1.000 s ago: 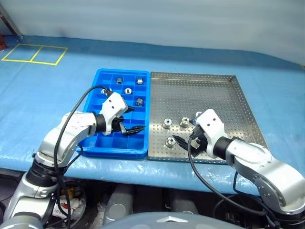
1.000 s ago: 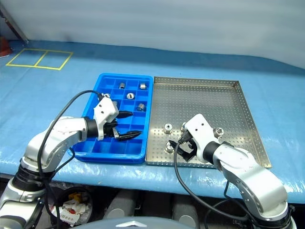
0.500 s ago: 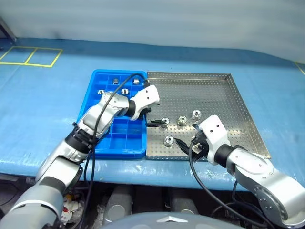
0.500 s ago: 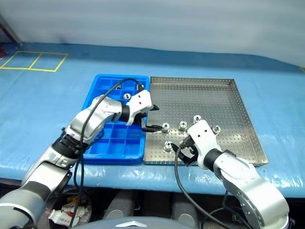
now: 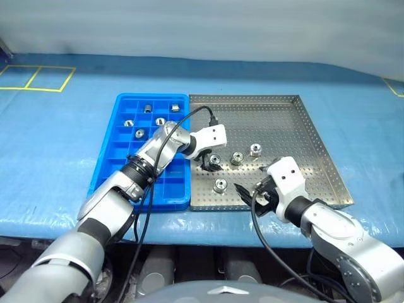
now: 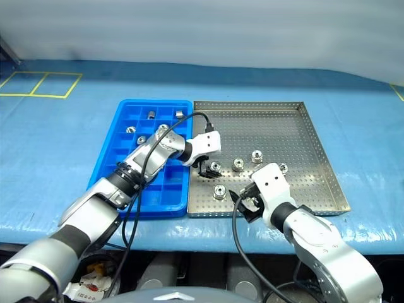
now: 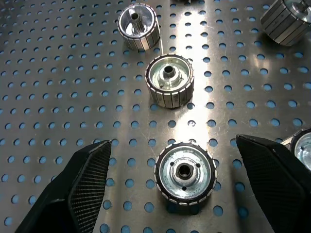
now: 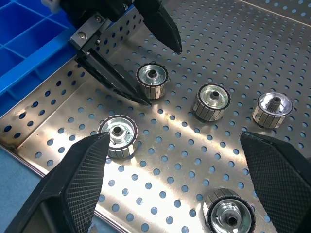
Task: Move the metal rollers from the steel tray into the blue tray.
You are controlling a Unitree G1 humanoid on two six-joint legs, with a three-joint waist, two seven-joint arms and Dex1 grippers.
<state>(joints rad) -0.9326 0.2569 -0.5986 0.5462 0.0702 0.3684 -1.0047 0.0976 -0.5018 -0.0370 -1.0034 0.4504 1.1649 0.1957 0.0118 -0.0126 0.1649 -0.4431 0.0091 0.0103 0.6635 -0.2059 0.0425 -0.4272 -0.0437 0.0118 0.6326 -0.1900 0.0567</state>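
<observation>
The fingers are on either side of the near roller and closing now would catch it, so it is time for my left gripper to close on the roller.
The steel tray lies right of the blue tray. Several metal rollers stand on its perforated floor near the front left. My left gripper reaches over from the blue tray, open, its fingers set down on either side of one roller without closing on it. Two more rollers stand beyond it. My right gripper hangs open and empty over the tray's front edge. A roller stands near one of its fingers and another near the other. Several rollers sit in the blue tray's far compartments.
Both trays rest on a blue table cover, close to its front edge. A black cable loops off my left wrist over the blue tray. Yellow tape squares mark the far left. The far and right parts of the steel tray are bare.
My left arm swung right from over the blue tray to the steel tray and came down around a roller, staying open. The right gripper has hardly moved. The camera view shifted.
</observation>
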